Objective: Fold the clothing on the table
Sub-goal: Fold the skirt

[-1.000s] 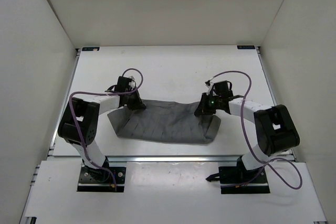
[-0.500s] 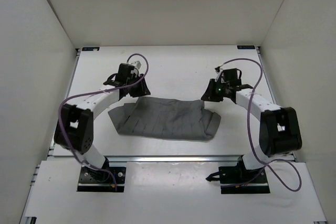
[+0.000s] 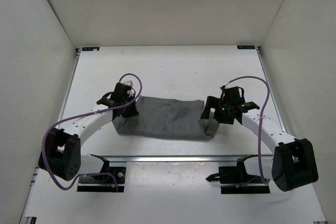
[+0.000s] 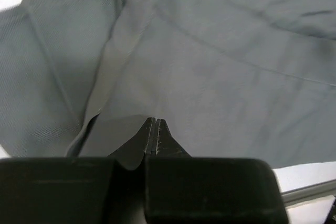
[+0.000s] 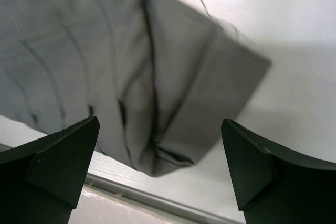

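Note:
My right gripper grabs the grey clothing [image 3: 168, 119] by the folded corner at the clothing's end [image 3: 209, 134] next, to fold that end over the rest.
The grey clothing [image 3: 168, 119] lies folded into a wide, wrinkled band across the near part of the white table [image 3: 173, 72]. My left gripper [image 3: 129, 111] is over the band's left end. In the left wrist view its jaws [image 4: 156, 120] are pressed shut just above the clothing [image 4: 220, 51], beside a raised fold; I see no fabric between them. My right gripper [image 3: 209, 114] hangs at the band's right end. The right wrist view shows it [image 5: 160, 120] wide open above the folded corner of the clothing [image 5: 105, 51], holding nothing.
An aluminium rail [image 3: 173, 157] runs along the table's near edge, close below the clothing, and shows in the right wrist view [image 5: 136, 192]. White walls [image 3: 37, 35] enclose the table on three sides. Purple cables loop above both wrists.
Both grippers rose and moved a little outward at the clothing's two ends. The left is shut, as before; the right went from shut to wide open.

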Controlling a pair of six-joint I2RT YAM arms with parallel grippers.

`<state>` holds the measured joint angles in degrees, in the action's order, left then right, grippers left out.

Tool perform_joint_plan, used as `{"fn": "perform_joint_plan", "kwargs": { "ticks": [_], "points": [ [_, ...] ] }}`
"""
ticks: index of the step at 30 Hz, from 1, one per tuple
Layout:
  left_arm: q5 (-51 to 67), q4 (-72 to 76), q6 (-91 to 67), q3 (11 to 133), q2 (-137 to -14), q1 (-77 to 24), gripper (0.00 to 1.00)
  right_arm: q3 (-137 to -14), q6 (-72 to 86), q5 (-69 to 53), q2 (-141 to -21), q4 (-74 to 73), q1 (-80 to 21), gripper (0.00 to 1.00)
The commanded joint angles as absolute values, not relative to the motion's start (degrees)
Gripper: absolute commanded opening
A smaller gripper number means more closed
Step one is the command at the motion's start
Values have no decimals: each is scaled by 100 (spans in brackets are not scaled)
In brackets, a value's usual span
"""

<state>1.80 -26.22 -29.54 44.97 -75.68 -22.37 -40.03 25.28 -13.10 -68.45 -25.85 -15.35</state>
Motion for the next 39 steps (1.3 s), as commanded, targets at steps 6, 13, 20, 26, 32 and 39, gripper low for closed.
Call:
{"fn": "perform_joint_plan", "kwargs": {
  "ticks": [6, 13, 20, 26, 32, 39],
  "points": [
    [-176, -2689, -3173, 4281, -7523, -2180, 0, -3754, 3181, -527, -7057, -3094, -1889, 99],
    [-185, -2900, -3129, 4167, -7778, -2145, 0, -3639, 3375, -650, -7479, -2593, -2144, 99],
    [-176, -3120, -3111, 4096, -7901, -2048, 0, -3551, 3410, -967, -7778, -2127, -2092, 88],
    [-9, -3033, -3094, 4043, -8217, -2083, 0, -3656, 3446, -1221, -8217, -1837, -2171, 48],
    [333, -2708, -3234, 4069, -8709, -2442, 0, -4042, 3287, -1178, -8534, -1933, -2171, 9],
    [746, -2189, -3515, 4587, -9403, -2935, 0, -4911, 2708, -949, -8235, -2521, -1364, 0]
  ]
}}
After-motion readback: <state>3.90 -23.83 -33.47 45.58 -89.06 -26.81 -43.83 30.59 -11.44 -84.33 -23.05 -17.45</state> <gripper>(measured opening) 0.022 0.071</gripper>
